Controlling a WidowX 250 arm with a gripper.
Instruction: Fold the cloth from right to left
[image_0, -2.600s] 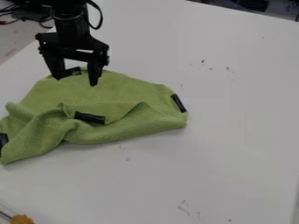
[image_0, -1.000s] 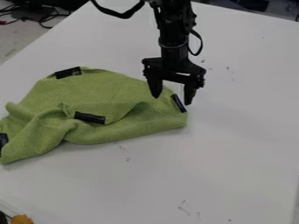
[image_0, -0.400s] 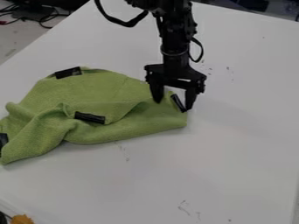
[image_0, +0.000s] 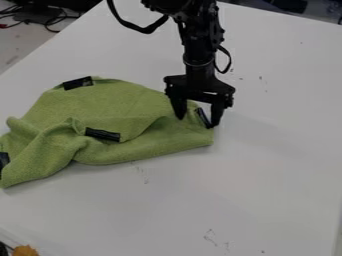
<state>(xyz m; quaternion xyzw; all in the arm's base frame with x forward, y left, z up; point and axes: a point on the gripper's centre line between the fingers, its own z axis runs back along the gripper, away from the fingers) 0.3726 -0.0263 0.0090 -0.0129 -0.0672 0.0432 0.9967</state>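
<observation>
My gripper will next grab the green cloth by its corner with the black piece of cloth, to fold the green cloth over onto itself.
My gripper (image_0: 198, 122) is down at the right corner of the green cloth (image_0: 113, 107), open, with its fingers on either side of the black strip (image_0: 204, 117) on that corner. The left finger stands over green fabric, the right one at the cloth's right edge. Whether the tips touch the cloth, I cannot tell. The cloth lies rumpled on the left half of the table, with a fold across its middle. Other black strips mark its top (image_0: 78, 83), middle (image_0: 102, 134) and far left edge (image_0: 4, 159).
The white table (image_0: 267, 165) extends to the right and front of the cloth. An orange object (image_0: 25, 250) sits at the bottom left corner. Dark cables (image_0: 40, 19) lie beyond the table's edge at the upper left.
From above the cloth's top left, my gripper has moved right and then down to the right corner, staying open. The cloth has not visibly moved.
</observation>
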